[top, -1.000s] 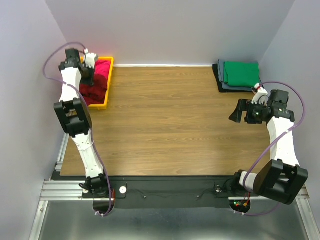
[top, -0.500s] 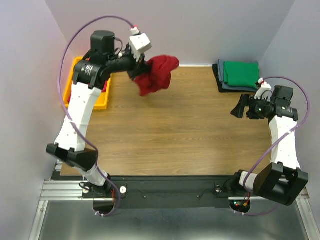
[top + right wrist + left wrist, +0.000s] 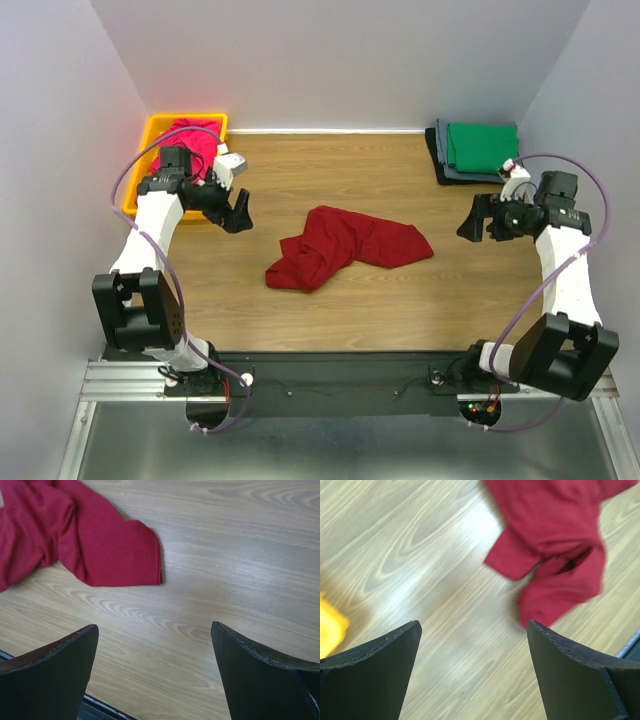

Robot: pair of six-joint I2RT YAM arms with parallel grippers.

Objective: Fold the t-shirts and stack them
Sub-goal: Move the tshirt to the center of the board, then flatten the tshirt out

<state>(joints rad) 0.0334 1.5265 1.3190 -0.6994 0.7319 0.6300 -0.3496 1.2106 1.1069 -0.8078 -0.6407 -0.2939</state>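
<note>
My left gripper will next grab the crumpled dark red t-shirt by its loose edge nearest the yellow bin, so both grippers can stretch it flat for folding.
A dark red t-shirt (image 3: 345, 245) lies crumpled in the middle of the wooden table, also seen in the left wrist view (image 3: 555, 545) and the right wrist view (image 3: 75, 535). My left gripper (image 3: 238, 212) hovers open to its left, nothing between its fingers (image 3: 375, 670). My right gripper (image 3: 474, 222) hangs open to the right of the shirt, empty too. A magenta-pink t-shirt (image 3: 192, 138) fills the yellow bin (image 3: 150, 135) at the back left. At the back right a folded green t-shirt (image 3: 482, 145) tops a stack with grey and black ones (image 3: 440, 160).
Grey walls close in the table on three sides. The left arm's purple cable (image 3: 150, 165) loops beside the bin. A corner of the yellow bin (image 3: 330, 625) shows at the left of the left wrist view. The black table edge (image 3: 330, 365) runs along the front.
The left gripper lifted the dark red t-shirt out of the bin, swung it over the table and let go. The shirt now lies mid-table. The right arm barely moved.
</note>
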